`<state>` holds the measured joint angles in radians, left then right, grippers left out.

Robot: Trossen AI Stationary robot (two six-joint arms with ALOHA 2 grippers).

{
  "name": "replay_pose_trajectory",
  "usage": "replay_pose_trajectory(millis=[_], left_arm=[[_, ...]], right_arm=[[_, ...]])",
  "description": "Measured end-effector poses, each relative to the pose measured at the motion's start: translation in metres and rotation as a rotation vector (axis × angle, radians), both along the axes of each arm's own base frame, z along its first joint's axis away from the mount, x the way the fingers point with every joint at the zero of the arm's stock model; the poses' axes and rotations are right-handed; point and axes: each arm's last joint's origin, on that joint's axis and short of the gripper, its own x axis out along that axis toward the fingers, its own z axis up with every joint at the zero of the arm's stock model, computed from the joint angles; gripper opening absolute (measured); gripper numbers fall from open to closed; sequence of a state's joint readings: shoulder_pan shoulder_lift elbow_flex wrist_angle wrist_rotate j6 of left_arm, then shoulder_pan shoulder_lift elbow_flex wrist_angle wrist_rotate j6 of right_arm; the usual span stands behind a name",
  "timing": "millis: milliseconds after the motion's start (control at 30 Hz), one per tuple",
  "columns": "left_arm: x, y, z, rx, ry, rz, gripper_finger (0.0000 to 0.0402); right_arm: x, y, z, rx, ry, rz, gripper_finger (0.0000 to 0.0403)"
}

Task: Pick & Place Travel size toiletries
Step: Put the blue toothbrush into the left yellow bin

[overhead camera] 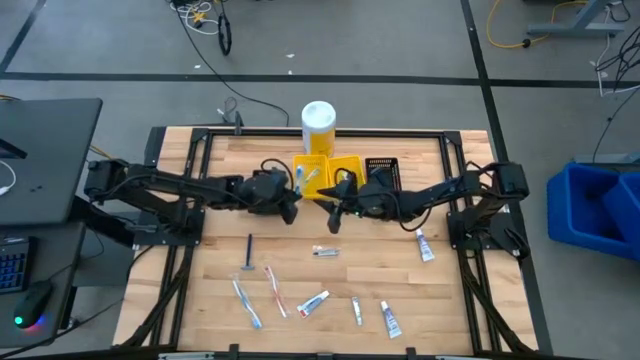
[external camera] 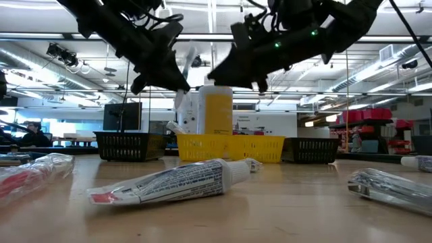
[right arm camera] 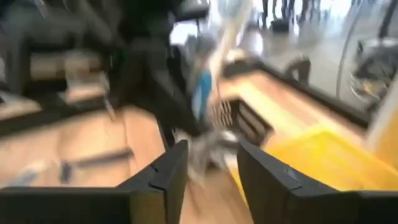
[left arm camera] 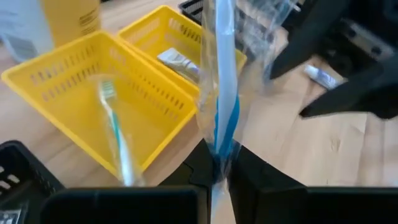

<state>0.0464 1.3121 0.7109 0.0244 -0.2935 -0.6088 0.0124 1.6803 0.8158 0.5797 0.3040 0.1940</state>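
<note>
My left gripper moves the blue-and-white toothbrush over the yellow bin before releasing it, as it stands outside that bin with the teal toothbrush.
My left gripper (left arm camera: pixel 217 177) is shut on a blue-and-white toothbrush (left arm camera: pixel 219 74) in a clear wrapper, just by the two yellow bins (overhead camera: pixel 327 175). One yellow bin (left arm camera: pixel 68 93) holds a teal toothbrush (left arm camera: pixel 115 134), the other a small tube (left arm camera: pixel 179 62). My right gripper (right arm camera: pixel 210 163) stands open and holds nothing, close to the right of the left one (overhead camera: pixel 335 212). More toiletries lie on the near half of the table: a dark razor (overhead camera: pixel 249 252), two toothbrushes (overhead camera: pixel 260 296) and several tubes (overhead camera: pixel 313 302). My left gripper pinches the wrapped toothbrush between its two fingers, at the blue part of the handle (left arm camera: pixel 219 146) near one end. The rest of the brush stands out past the fingertips along the line of the fingers. It is lifted clear of the table and the bins.
A tall white-and-yellow container (overhead camera: pixel 318 125) stands behind the yellow bins. A black bin (overhead camera: pixel 383 172) sits to their right, another black bin (external camera: pixel 130 145) to the left in the low view. A tube (overhead camera: pixel 425 245) lies near the right arm's base. Bare wood shows in the table's middle.
</note>
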Motion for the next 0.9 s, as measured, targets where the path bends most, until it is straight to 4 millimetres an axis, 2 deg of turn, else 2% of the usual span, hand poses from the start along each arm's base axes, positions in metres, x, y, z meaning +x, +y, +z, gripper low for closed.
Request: replay_pose_trajectory(millis=[267,533,633,733,833,900], left_arm=[[-0.003,0.027,-0.001,-0.209,-0.042,0.042,0.0047],[-0.011,0.059,0.0,-0.323,-0.044,0.054,0.003],[-0.01,0.067,0.013,-0.318,-0.027,0.053,0.004],[-0.008,0.072,0.034,-0.24,0.041,0.046,0.0041],[0.001,0.077,0.052,-0.145,0.12,0.033,0.0031],[0.009,0.08,0.054,-0.14,0.202,0.028,0.0029]], right_arm=[[-0.021,-0.001,-0.004,-0.013,0.267,-0.031,0.0178],[-0.024,-0.009,-0.003,-0.079,0.287,-0.128,0.018],[-0.022,-0.015,0.0,-0.089,0.261,-0.14,0.0183],[-0.021,-0.019,0.003,-0.096,0.222,-0.151,0.0184],[-0.02,-0.024,0.006,-0.094,0.198,-0.166,0.0182],[-0.02,-0.026,0.007,-0.092,0.183,-0.174,0.0182]])
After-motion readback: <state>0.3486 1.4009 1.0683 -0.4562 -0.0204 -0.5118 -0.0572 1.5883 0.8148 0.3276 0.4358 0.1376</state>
